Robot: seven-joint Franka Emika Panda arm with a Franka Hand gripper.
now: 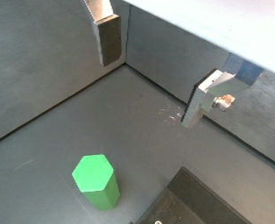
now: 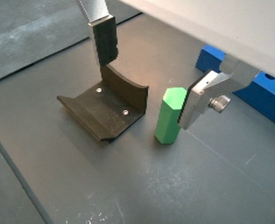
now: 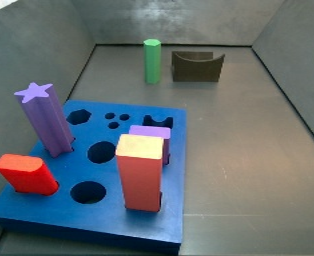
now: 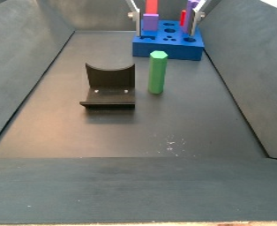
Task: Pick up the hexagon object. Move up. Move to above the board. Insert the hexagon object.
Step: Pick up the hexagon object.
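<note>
Next, my gripper grabs the green hexagon post by its upper end (image 3: 152, 46) (image 1: 93, 171), to fit the post into the board's hexagonal hole.
The hexagon object (image 3: 152, 62) is a slim green post standing upright on the grey floor at the far end, next to the dark U-shaped block (image 3: 196, 66). It also shows in the side view (image 4: 158, 72) and in both wrist views (image 1: 95, 179) (image 2: 169, 114). The gripper (image 1: 154, 74) (image 2: 154, 74) shows in the wrist views and in one side view. It is open and empty, above the floor. The post stands near one finger (image 2: 204, 98), not between the jaws. The board (image 3: 106, 215) is a blue slab with cut-out holes, apart from the post, and shows in another side view (image 4: 165, 50).
On the board stand a purple star post (image 3: 42, 118), a red block (image 3: 26, 172), a tall red and yellow block (image 3: 140, 170) and a purple block (image 3: 149, 133). The U-shaped block (image 4: 108, 86) lies beside the post. Grey walls (image 3: 66, 60) enclose the floor.
</note>
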